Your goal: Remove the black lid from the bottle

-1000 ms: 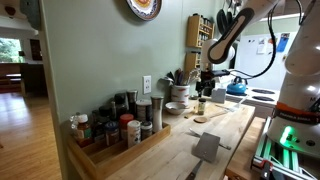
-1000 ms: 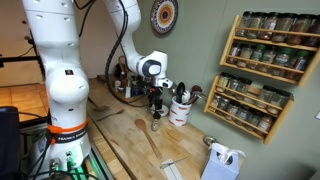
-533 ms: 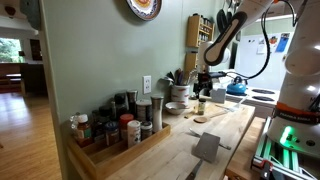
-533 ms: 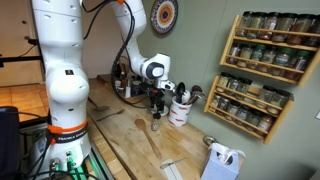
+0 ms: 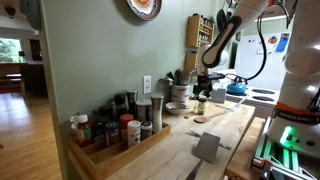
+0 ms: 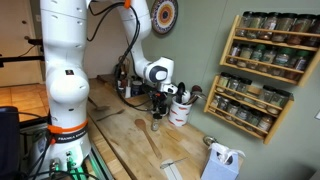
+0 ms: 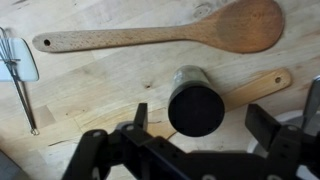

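The black lid is midway between my open fingers with both sides free, and closing now would catch the lid, so my gripper closes next.
In the wrist view the black lid [image 7: 196, 108] sits on the small bottle [image 7: 187, 75], which stands upright on the wooden counter. My gripper [image 7: 200, 122] is open right above it. One finger [image 7: 138, 118] is left of the lid and the other [image 7: 266, 126] is right of it, neither touching. In both exterior views the gripper [image 5: 203, 90] [image 6: 158, 104] hangs just over the little bottle [image 5: 200, 108] [image 6: 155, 124].
A long wooden spoon [image 7: 160, 35] and a smaller wooden spatula [image 7: 262, 86] lie beside the bottle. A metal utensil [image 7: 20, 70] lies to the left. A utensil crock [image 6: 181, 110] stands close by. A tray of spice jars [image 5: 115, 130] and a wall spice rack [image 6: 265, 70] are farther off.
The arm's upper links have shifted slightly. The gripper stays over the bottle, still open.
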`<state>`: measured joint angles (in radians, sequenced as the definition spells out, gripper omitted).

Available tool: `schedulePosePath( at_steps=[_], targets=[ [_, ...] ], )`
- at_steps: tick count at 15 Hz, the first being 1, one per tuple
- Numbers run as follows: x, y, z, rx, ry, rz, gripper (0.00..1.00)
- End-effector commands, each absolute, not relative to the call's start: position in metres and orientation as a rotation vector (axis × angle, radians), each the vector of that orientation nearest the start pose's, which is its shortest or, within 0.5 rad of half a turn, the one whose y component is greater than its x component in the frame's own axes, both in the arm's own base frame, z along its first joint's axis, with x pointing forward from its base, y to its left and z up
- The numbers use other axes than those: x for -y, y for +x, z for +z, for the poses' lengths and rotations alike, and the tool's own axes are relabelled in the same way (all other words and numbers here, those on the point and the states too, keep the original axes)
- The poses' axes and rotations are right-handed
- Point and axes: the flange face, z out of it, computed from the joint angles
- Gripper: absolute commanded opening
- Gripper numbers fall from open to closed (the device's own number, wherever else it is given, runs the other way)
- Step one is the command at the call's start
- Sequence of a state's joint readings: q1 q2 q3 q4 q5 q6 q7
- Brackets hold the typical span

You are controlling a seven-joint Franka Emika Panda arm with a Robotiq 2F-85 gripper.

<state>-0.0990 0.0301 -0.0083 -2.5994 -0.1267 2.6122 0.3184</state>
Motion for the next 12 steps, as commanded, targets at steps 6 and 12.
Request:
schedulePosePath(
  at_steps=[6,12],
  targets=[
    [0.05,0.443,0.231,-0.519,-3.16,0.044,0.53],
    [0.044,0.44,0.244,-0.506,-3.167,0.044,0.31]
  ],
)
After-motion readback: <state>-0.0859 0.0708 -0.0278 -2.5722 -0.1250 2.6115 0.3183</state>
